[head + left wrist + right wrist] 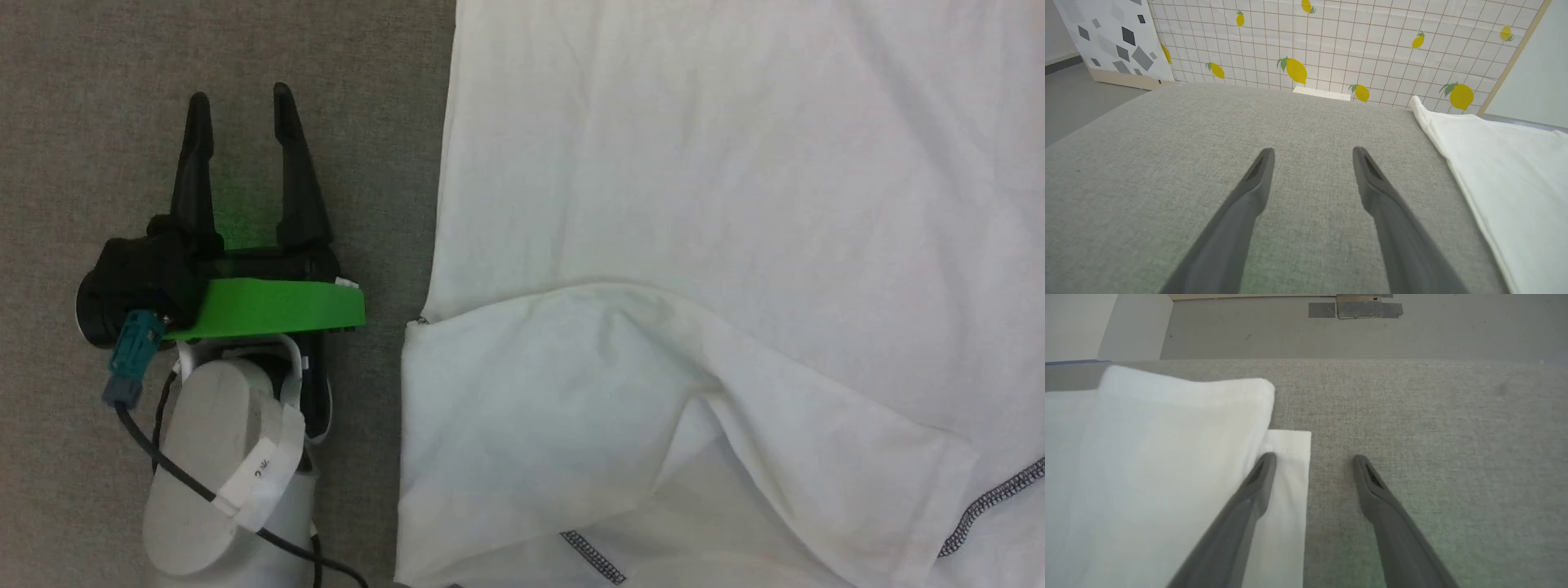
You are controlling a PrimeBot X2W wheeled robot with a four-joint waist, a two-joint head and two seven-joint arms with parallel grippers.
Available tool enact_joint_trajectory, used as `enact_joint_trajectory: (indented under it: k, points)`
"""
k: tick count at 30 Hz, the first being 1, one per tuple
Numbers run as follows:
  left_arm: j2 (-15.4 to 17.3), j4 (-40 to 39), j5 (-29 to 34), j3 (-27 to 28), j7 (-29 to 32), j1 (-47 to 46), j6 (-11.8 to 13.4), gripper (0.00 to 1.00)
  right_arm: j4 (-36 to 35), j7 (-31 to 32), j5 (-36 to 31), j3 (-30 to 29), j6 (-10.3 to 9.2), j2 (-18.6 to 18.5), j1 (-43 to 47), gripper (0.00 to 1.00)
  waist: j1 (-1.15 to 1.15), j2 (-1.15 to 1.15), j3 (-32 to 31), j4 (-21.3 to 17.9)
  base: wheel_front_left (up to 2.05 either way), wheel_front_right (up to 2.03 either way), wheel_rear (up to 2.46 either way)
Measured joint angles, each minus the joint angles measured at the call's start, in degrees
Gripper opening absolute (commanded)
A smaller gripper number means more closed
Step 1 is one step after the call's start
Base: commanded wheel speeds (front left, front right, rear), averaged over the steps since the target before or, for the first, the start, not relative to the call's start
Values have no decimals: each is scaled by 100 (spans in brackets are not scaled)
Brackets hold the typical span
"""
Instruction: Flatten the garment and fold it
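My right gripper next needs to hold the tucked sleeve by its cuff end (1290, 446), so it can fold the tucked sleeve across the already folded one.
The white garment (694, 245) lies spread over the right part of the grey cloth surface, with a sleeve (620, 425) folded across its lower part and grey stitched seams near the bottom edge. My left gripper (241, 102) hovers open over bare surface, a short way left of the garment's edge; in the left wrist view the left gripper (1312, 157) has nothing between its fingers and the garment (1506, 183) lies to its right. My right gripper (1314, 463) is open, its left finger over the garment's (1167, 457) hemmed edge, its right finger over bare surface.
The grey fabric surface (98, 98) extends left of the garment. Beyond its far edge stands a tiled wall with lemon prints (1331, 41) and a patterned panel (1114, 41). Grey floor (1331, 330) lies past the surface's edge in the right wrist view.
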Motion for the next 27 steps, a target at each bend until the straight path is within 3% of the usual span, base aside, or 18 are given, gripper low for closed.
enact_joint_trajectory:
  k: [2,3,7,14,22,27]
  points:
    - [-41,12,66,53,0,1,-51,100,-85,200,4,122,0,-76,-23,2,0,0,35,35,0,0,0]
    - [-49,23,86,70,0,1,-62,100,-120,257,14,167,0,-104,-22,0,0,0,39,41,0,0,0]
    - [-102,109,125,131,-3,3,-155,100,-269,353,124,325,-1,-152,64,0,0,0,-11,31,0,0,0]
    - [-162,290,201,291,-5,63,-249,100,-376,-476,92,105,2,-318,642,0,0,0,-242,-14,0,0,0]
    - [-175,449,279,559,-5,486,-354,100,-597,-1438,-96,-909,2,-588,1847,0,0,0,-804,-133,0,0,0]
    - [-164,464,301,754,-5,929,-405,100,-1084,-1690,-92,-1760,2,-474,3038,0,-1,0,-1385,-347,0,0,0]
